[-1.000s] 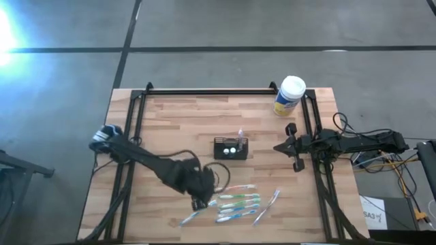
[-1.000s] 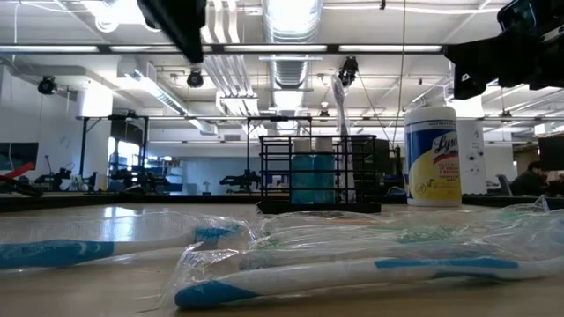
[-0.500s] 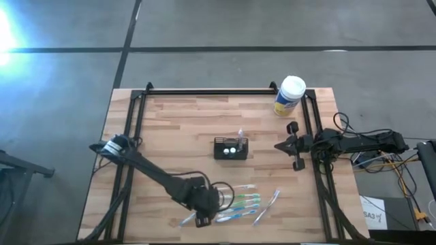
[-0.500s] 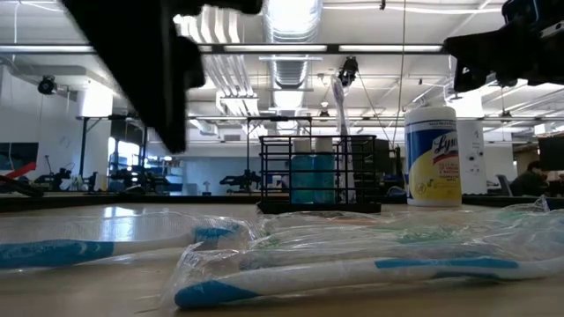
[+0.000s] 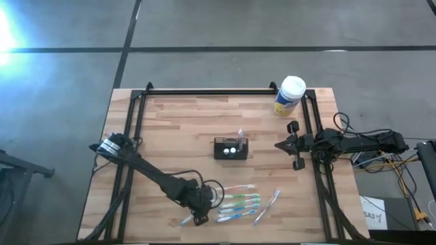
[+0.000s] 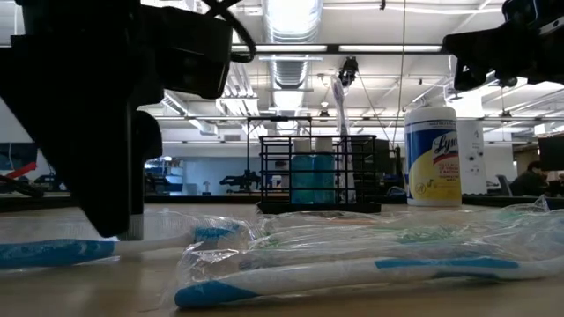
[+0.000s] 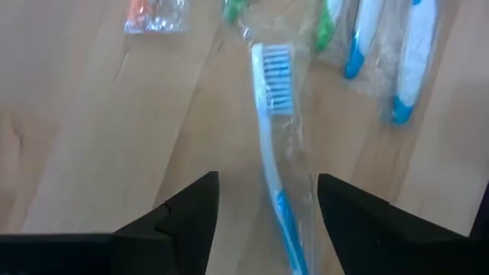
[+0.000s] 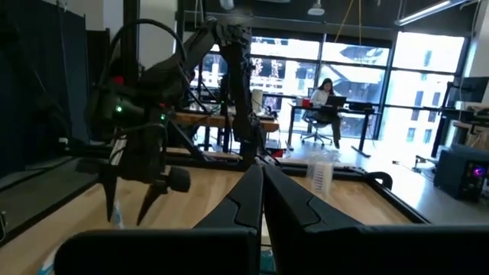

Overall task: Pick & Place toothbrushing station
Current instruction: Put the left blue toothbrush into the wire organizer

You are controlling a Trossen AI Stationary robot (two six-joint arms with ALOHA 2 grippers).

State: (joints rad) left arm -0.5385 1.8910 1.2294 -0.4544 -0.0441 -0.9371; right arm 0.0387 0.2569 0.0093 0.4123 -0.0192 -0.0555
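Observation:
The toothbrush needs to stand in the caddy with its bristled head [image 7: 278, 79] free. My left gripper should grab it next by its blue handle [image 7: 287, 221].
The black mesh caddy [image 5: 230, 148] stands at the table's middle, its base on the wood; in the low view [image 6: 317, 173] it holds blue bottles with pale caps and one upright toothbrush [image 6: 339, 114]. Several wrapped toothbrushes [image 5: 238, 201] lie near the front edge. My left gripper [image 5: 198, 216] is open and low over the leftmost one, a blue-handled wrapped toothbrush [image 7: 276, 153]; its fingers [image 7: 191, 210] stand on either side of the brush without touching. In the low view my left gripper [image 6: 119, 132] hangs just above that brush [image 6: 53, 252]. My right gripper [image 5: 285, 145] is shut and empty at the table's right.
A yellow canister with a white lid [image 5: 289, 95] stands at the far right corner, also in the low view [image 6: 432, 157]. Black frame rails [image 5: 204, 91] run along the far and side edges. Bare wood lies left of the caddy [image 5: 170, 129].
My left gripper has gone toward the table's near edge and down, over the blue-handled toothbrush at the left of the group. It now hangs close above the brush. The toothbrushes and the caddy have stayed in place.

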